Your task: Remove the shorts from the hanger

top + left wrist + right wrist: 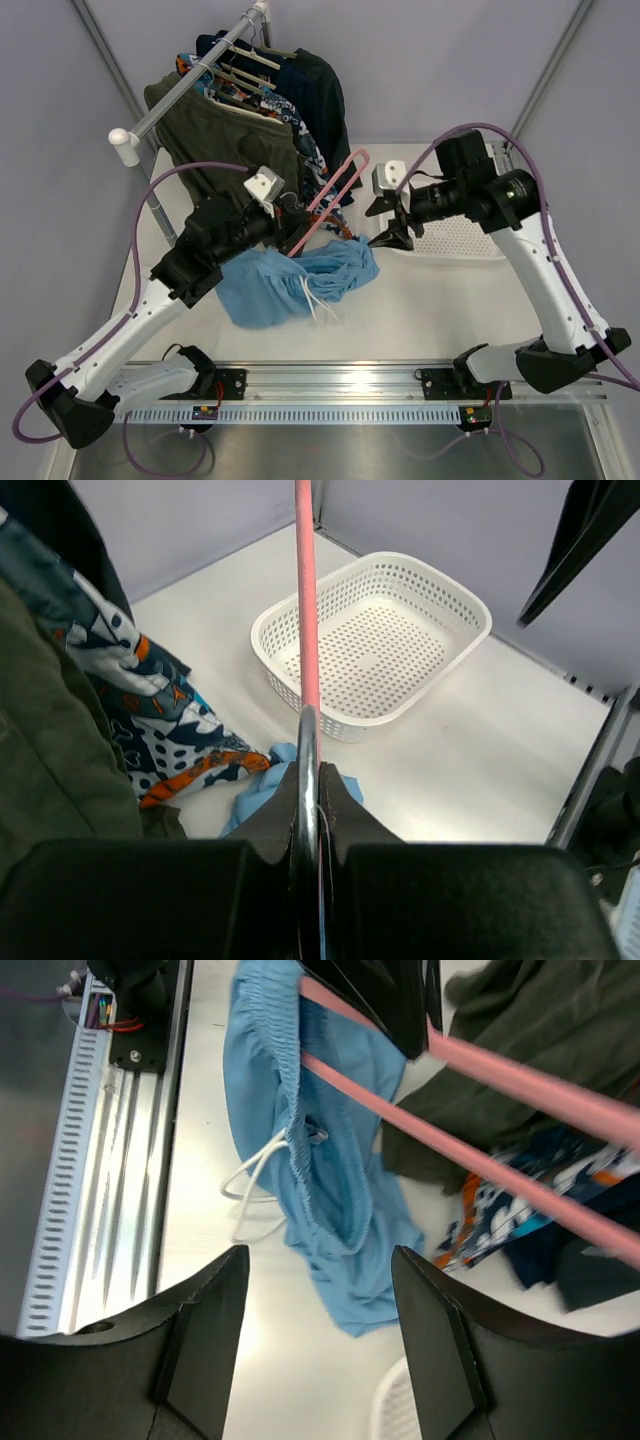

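Note:
The right gripper takes hold of the pink hanger by its bare end [358, 160] next, away from the waistband, to let the shorts be removed.
The light blue shorts [290, 280] lie heaped on the table, with white drawstrings trailing. The pink hanger [335, 195] slants up above them, its lower end at the shorts. My left gripper [295, 235] is shut on the hanger's middle, at the hook; in the left wrist view the pink bar [305, 610] runs straight out from between its closed fingers [312, 770]. In the right wrist view one hanger bar [420, 1125] crosses the waistband of the shorts [330, 1140]. My right gripper [395, 225] is open and empty, hovering right of the shorts [320, 1260].
A white perforated basket [455, 240] sits at the right, also in the left wrist view [450, 585]. A clothes rack [165, 105] at the back left holds a dark green garment [215, 140] and patterned clothes [150, 710]. A metal rail [330, 385] lines the near edge.

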Robot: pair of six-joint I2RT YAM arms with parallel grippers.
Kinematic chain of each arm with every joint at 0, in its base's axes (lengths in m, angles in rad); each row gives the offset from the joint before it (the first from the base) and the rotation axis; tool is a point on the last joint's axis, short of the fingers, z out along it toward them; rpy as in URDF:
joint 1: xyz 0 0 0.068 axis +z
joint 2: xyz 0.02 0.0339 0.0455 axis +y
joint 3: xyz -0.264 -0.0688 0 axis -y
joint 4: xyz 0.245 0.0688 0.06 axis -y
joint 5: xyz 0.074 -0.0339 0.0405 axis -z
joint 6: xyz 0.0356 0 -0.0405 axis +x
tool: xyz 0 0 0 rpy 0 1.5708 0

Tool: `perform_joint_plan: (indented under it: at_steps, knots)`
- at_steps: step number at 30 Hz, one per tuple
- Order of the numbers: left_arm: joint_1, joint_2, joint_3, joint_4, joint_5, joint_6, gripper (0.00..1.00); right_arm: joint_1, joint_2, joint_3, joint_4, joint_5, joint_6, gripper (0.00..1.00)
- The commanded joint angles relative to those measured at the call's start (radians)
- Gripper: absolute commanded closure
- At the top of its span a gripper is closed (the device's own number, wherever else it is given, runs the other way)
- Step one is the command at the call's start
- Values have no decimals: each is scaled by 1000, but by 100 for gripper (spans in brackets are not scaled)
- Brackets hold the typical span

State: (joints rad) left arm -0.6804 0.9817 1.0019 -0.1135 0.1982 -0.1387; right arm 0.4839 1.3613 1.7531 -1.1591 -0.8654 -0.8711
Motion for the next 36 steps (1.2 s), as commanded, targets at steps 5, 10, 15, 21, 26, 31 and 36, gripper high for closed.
perform_joint_plan:
  at_steps: [5,10,15,21,26,31,36]
  knots:
    - [2,11,115,-123,278,364,100,-4,36,212,-363,-73,-610,32]
    - [2,49,170,-221,339,442,100,34,180,382,-447,-6,-623,34]
    - [2,45,170,-218,353,444,100,88,274,408,-407,118,-514,37]
    - [2,38,178,-247,327,465,100,113,323,456,-481,132,-483,41]
    - [2,43,182,-271,313,485,100,119,302,415,-481,135,-450,44]
    - [2,46,188,-307,290,505,100,120,282,398,-482,102,-399,43]
    - [2,48,208,-310,273,510,100,130,277,319,-481,103,-399,44]
